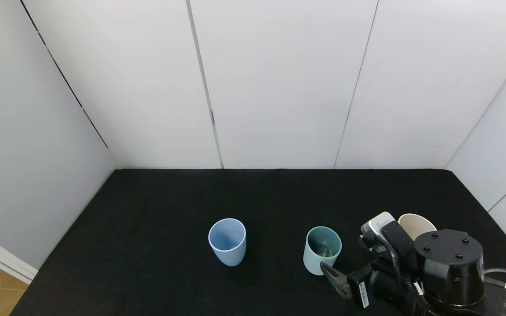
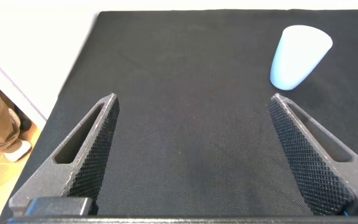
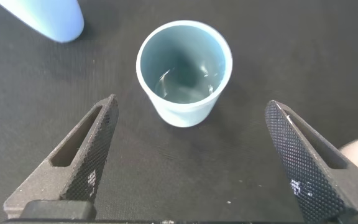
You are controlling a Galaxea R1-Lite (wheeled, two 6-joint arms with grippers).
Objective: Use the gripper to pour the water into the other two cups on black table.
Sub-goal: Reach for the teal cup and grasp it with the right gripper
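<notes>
I need to grab the teal cup by its outside [image 1: 312,261] with my right gripper next. This keeps the teal cup's open rim [image 1: 323,227] free to pour the water.
The teal cup [image 1: 322,250] stands upright on the black table [image 1: 156,210], right of centre, with water [image 3: 182,87] glinting inside. My right gripper [image 3: 191,104] is open and empty, just short of the teal cup [image 3: 184,71], not touching it. One of its fingers [image 1: 334,276] shows beside the cup's base. The light blue cup [image 1: 227,241] stands upright to the left. The cream cup [image 1: 416,226] is partly hidden behind my right arm. My left gripper [image 2: 193,98] is open and empty over bare cloth, with the light blue cup [image 2: 297,56] farther off.
White wall panels [image 1: 279,87] border the table at the back and both sides. The table's front left corner drops to a tiled floor. My right arm's bulky joint [image 1: 448,267] fills the front right corner.
</notes>
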